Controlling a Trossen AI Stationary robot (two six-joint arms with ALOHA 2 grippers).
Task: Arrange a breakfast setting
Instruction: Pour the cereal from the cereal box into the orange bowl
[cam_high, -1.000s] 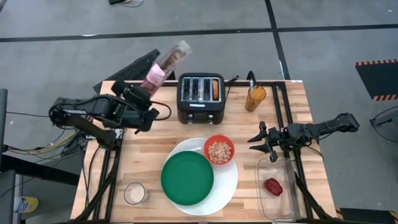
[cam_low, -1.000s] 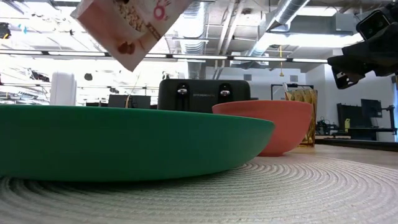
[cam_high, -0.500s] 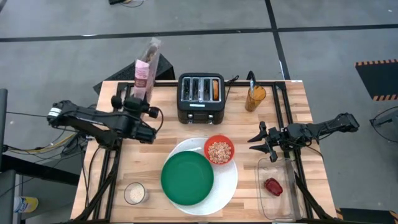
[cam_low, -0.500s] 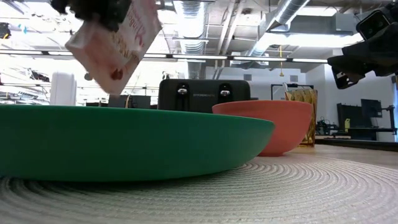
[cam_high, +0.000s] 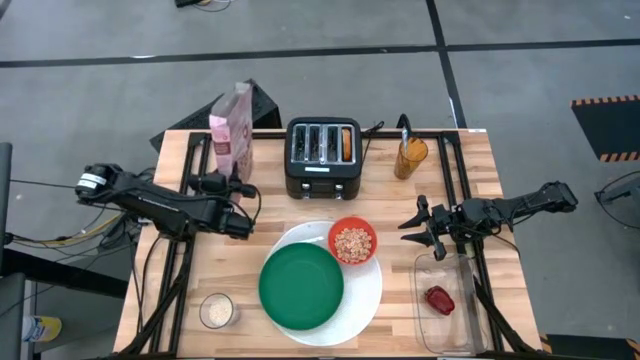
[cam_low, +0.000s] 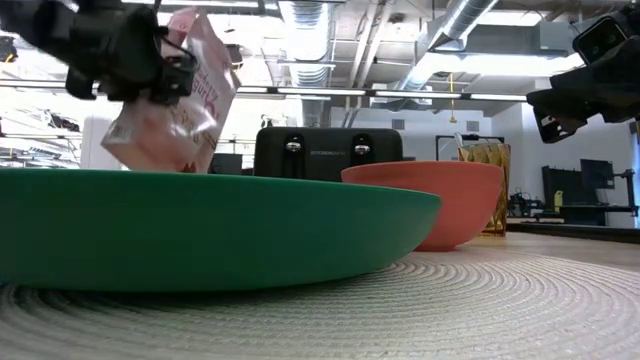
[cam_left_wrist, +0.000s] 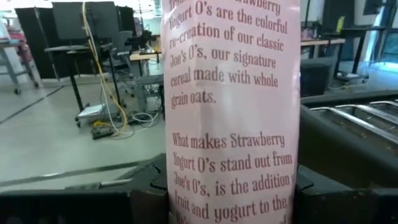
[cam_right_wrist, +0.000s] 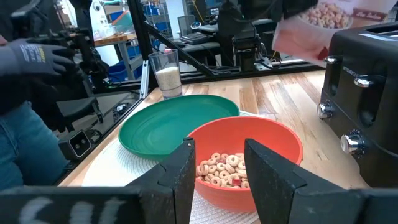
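I should keep holding the pink cereal box with my left gripper and lower it about 9 cm first, then let go. The box is still too high above the table beside the toaster to be released.
My left gripper (cam_high: 228, 183) is shut on a pink cereal box (cam_high: 231, 135), which hangs nearly upright above the table's far left, beside the black toaster (cam_high: 322, 155). My right gripper (cam_high: 430, 238) is open and empty over the far end of the clear tub (cam_high: 447, 310), which holds a small red food item (cam_high: 438, 299). The green plate (cam_high: 300, 286) lies on the large white placemat (cam_high: 371, 290). The red bowl (cam_high: 352, 241), filled with cereal rings, sits on the white placemat's far rim. A bagel half (cam_high: 346, 143) sticks out of a toaster slot. My left gripper pinches the cereal box between its two fingers, one on each of two opposite sides (cam_left_wrist: 177, 202), with a printed panel facing the wrist. The fingers come about level from the table's near left. The box is slightly tilted; the green plate hides its base in the low view.
An amber glass (cam_high: 410, 157) with a dark-handled utensil stands at the far right. A small glass of white stuff (cam_high: 217, 310) stands at the near left. A person's gloved hand (cam_right_wrist: 37, 59) shows beyond the table in the right wrist view.
My left gripper has gone down and toward the table's left edge with the cereal box. The box was tipped over toward the toaster and has been turned back to nearly upright, lower than before. My right arm has kept still.
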